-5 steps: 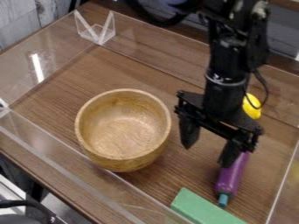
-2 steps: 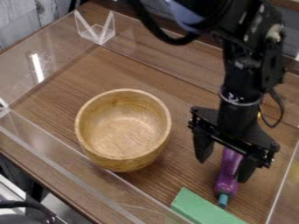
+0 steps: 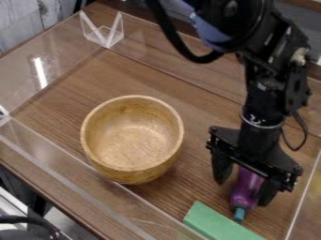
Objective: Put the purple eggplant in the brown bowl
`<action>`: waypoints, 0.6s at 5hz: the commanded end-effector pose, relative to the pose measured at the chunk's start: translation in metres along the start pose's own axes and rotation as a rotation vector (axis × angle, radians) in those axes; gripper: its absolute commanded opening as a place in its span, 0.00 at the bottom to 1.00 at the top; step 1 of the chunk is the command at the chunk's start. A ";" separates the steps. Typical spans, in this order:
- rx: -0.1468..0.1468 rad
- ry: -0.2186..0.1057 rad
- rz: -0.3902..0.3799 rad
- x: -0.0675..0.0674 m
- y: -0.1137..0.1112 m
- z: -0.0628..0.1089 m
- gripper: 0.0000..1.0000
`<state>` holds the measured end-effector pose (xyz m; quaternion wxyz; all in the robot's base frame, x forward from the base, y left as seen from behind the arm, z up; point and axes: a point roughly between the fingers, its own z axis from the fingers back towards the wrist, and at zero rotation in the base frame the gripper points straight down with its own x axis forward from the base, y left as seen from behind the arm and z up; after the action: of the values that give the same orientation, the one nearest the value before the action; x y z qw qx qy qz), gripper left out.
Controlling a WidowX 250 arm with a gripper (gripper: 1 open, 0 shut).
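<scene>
I should close my gripper on the purple eggplant now. Its fingers reach down beside the eggplant, above the wooden table, so they would hold it.
The purple object lies on the wooden table at the lower right, its teal end pointing toward the front edge. My gripper points straight down over it, open, with a black finger on either side of the purple object's upper half. Whether the fingers touch it I cannot tell. The brown bowl stands empty to the left of the gripper, well apart from it.
A flat green block lies at the front edge just below the purple object. Clear acrylic walls ring the table, with a clear folded stand at the back left. The arm hides what is behind it at right.
The gripper has moved right and down, from beside the bowl to straddling the purple object. It stayed open. The purple object and bowl have not moved.
</scene>
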<state>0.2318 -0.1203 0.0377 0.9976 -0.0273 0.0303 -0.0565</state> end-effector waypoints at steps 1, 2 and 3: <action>-0.012 -0.031 -0.007 0.006 -0.005 0.004 1.00; -0.014 -0.035 -0.004 0.009 -0.006 0.002 1.00; -0.017 -0.040 0.000 0.011 -0.006 0.000 0.00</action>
<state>0.2343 -0.1218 0.0280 0.9978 -0.0287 0.0301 -0.0524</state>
